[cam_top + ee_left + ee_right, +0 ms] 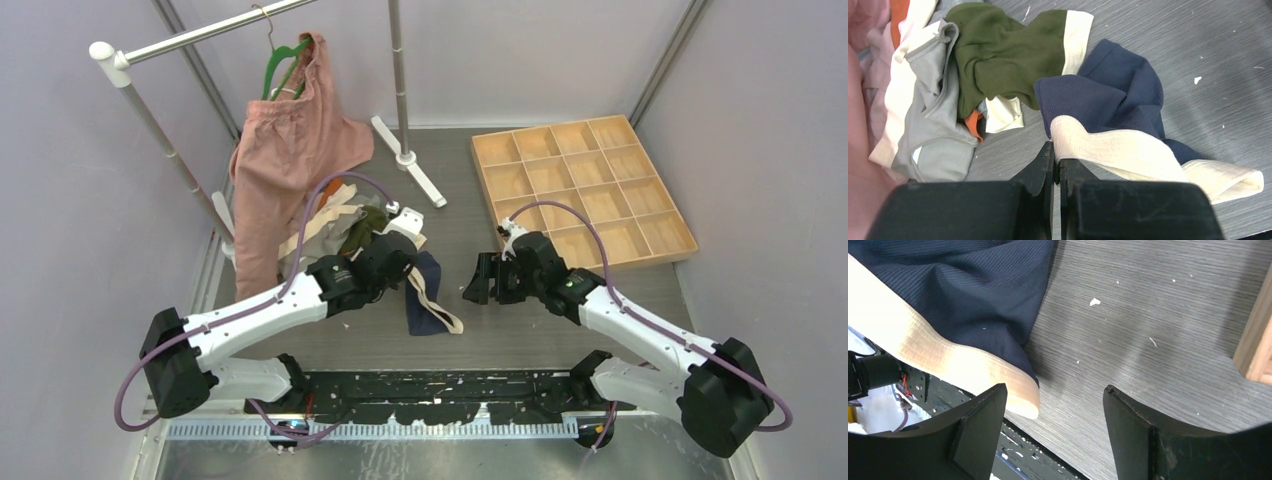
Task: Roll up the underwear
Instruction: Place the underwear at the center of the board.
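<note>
Next, my right gripper grabs the cream waistband's loose end (456, 326) (1028, 402), opposite my left gripper, to stretch the navy underwear straight for rolling.
The navy underwear (425, 290) with a cream waistband lies crumpled on the table between my two grippers. My left gripper (408, 268) is shut, and in the left wrist view its tips (1057, 150) pinch the edge of the cream waistband of the navy underwear (1118, 90). Olive underwear (1003, 55), grey underwear (935, 125) and a bit of orange underwear (898, 10) lie in a heap just beyond. My right gripper (480, 285) stands open just right of the navy underwear (963, 285). Bare table shows between its fingers (1055, 390).
A wooden divided tray (665, 185) sits at the back right; its corner (1258, 340) shows in the right wrist view. A large pink garment (290, 160) hangs on a green hanger (285, 60) from a clothes rack (180, 40), whose base (410, 160) stands at the back left.
</note>
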Motion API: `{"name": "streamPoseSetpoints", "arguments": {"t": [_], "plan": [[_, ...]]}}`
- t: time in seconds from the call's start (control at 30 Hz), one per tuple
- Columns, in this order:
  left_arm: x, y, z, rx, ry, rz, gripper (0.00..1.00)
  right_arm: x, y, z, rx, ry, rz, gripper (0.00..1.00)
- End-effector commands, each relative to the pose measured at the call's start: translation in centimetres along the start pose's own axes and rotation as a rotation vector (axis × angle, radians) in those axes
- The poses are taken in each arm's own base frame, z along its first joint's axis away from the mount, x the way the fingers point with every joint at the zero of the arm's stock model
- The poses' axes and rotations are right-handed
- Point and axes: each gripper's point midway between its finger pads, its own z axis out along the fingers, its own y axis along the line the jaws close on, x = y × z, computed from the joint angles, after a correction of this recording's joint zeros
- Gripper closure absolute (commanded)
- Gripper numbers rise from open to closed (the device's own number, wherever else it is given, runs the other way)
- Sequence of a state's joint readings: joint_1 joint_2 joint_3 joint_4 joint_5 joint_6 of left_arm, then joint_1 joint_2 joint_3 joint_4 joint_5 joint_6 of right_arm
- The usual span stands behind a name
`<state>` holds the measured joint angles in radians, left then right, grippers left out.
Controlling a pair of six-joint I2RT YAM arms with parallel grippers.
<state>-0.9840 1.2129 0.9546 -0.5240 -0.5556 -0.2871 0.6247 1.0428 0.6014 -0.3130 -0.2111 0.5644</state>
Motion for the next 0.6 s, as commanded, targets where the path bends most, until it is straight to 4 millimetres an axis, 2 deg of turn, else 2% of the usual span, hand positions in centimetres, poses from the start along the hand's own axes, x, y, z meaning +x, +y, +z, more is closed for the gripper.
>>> {"name": "streamPoseSetpoints", "arguments": {"t": [0.0,0.17,0.27,0.37,0.4,0.43,0.53,0.57], "plan": [[-1.1,1.2,-0.5,-0.046,-0.015,-0.045,0.99,-1.4,2.0,0.7,-0.111,-0.065,-0.068,0.23],[-1.0,2.8,0.0,-0.088,0.007,-0.085,0.99,0.2,4.6,1.3,-0.203,-0.066,-0.180,0.23],[-1.0,3.5,0.3,-0.107,0.019,-0.102,0.99,1.6,5.6,1.6,-0.182,-0.092,-0.281,0.23],[-1.1,3.7,0.4,-0.105,0.020,-0.116,1.00,1.8,5.1,1.8,-0.130,-0.145,-0.328,0.26],[-1.1,3.6,0.4,-0.098,0.019,-0.116,0.99,1.3,5.5,1.9,-0.145,-0.172,-0.337,0.26],[-1.2,3.6,0.4,-0.096,0.018,-0.117,1.00,1.1,5.1,2.2,-0.120,-0.186,-0.349,0.26],[-1.1,3.6,0.5,-0.095,0.020,-0.115,0.99,1.4,5.0,3.2,-0.102,-0.145,-0.399,0.25],[-1.1,3.6,0.5,-0.096,0.021,-0.114,0.99,2.1,5.6,3.5,-0.138,-0.107,-0.419,0.22]]}}
